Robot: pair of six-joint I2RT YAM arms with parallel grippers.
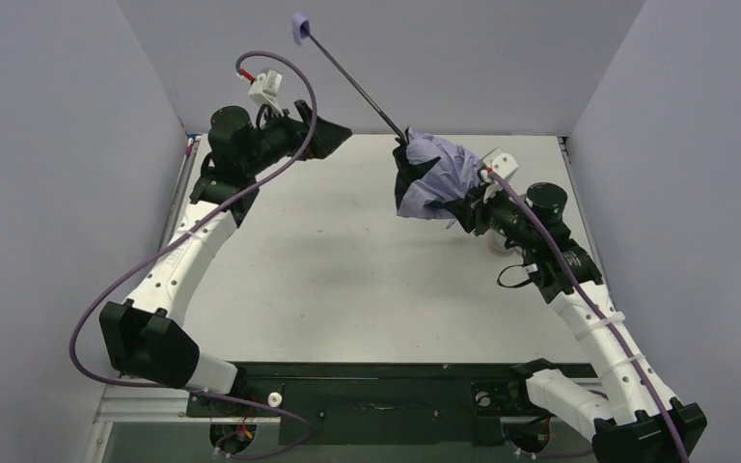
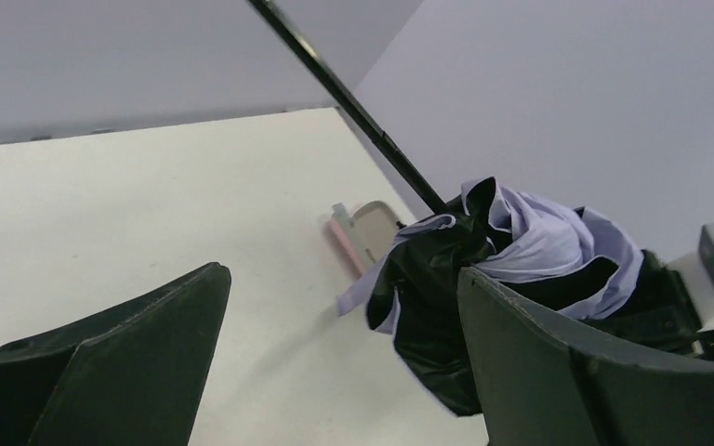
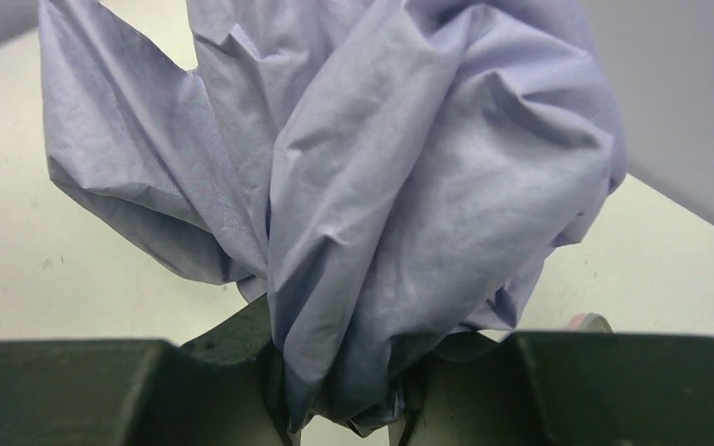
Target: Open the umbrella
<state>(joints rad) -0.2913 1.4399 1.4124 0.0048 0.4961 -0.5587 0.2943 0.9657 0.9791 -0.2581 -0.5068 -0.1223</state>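
My left gripper grabs the umbrella's bare black shaft (image 1: pixel 366 96) between its handle and canopy next, since this leaves the canopy (image 1: pixel 436 174) free to open.
The umbrella's lilac canopy (image 1: pixel 436 174) hangs bunched and folded above the table, its black underside (image 2: pixel 428 279) showing. Its thin black shaft (image 1: pixel 357 85) runs up and left to the small lilac handle (image 1: pixel 299 26). My right gripper (image 1: pixel 465 203) is shut on the canopy's gathered top; the fabric (image 3: pixel 409 186) fills the right wrist view and is pinched between the fingers (image 3: pixel 242 372). My left gripper (image 1: pixel 331 137) stands open, left of the shaft and apart from it, with nothing between its fingers (image 2: pixel 149 362). In the left wrist view the shaft (image 2: pixel 353 102) crosses above them.
A pale pinkish container stands on the white table (image 1: pixel 328 251) right of the canopy, beneath my right gripper. Grey walls close the table in at the back and on both sides. The handle sits high against the back wall.
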